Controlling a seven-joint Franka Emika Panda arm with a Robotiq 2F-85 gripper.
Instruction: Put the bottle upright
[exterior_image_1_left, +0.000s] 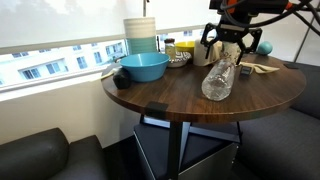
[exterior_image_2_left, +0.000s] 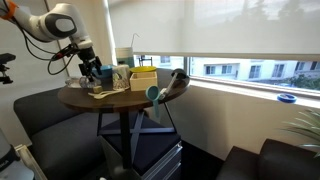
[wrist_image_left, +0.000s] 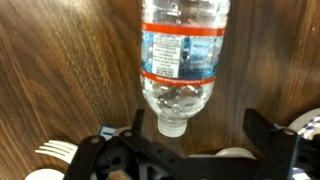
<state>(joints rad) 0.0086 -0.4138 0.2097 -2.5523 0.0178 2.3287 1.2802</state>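
Observation:
The robot's gripper will next grab the bottle (exterior_image_1_left: 220, 78) by its capped neck. The bottle's base then stays free, so the bottle can be set upright on the tabletop.
The clear ribbed plastic bottle (exterior_image_1_left: 220, 78) lies on its side on the round wooden table (exterior_image_1_left: 170, 95). Its capped neck points towards my gripper. In the wrist view the bottle (wrist_image_left: 180, 50) shows a blue and red label band, and its small cap sits between my fingers. My gripper (wrist_image_left: 197, 128) is open, with one finger on each side of the cap end and neither touching the bottle. In both exterior views the gripper (exterior_image_1_left: 225, 45) (exterior_image_2_left: 91, 72) hovers just above the bottle's neck end.
A blue bowl (exterior_image_1_left: 143, 67) and a pale ribbed pot stand at the table's back, with small jars (exterior_image_1_left: 170, 49) beside them. A dark ball (exterior_image_1_left: 265, 46) and plastic utensils (exterior_image_1_left: 262, 68) lie nearby. A white fork (wrist_image_left: 55, 150) lies next to the gripper. Black seats surround the table.

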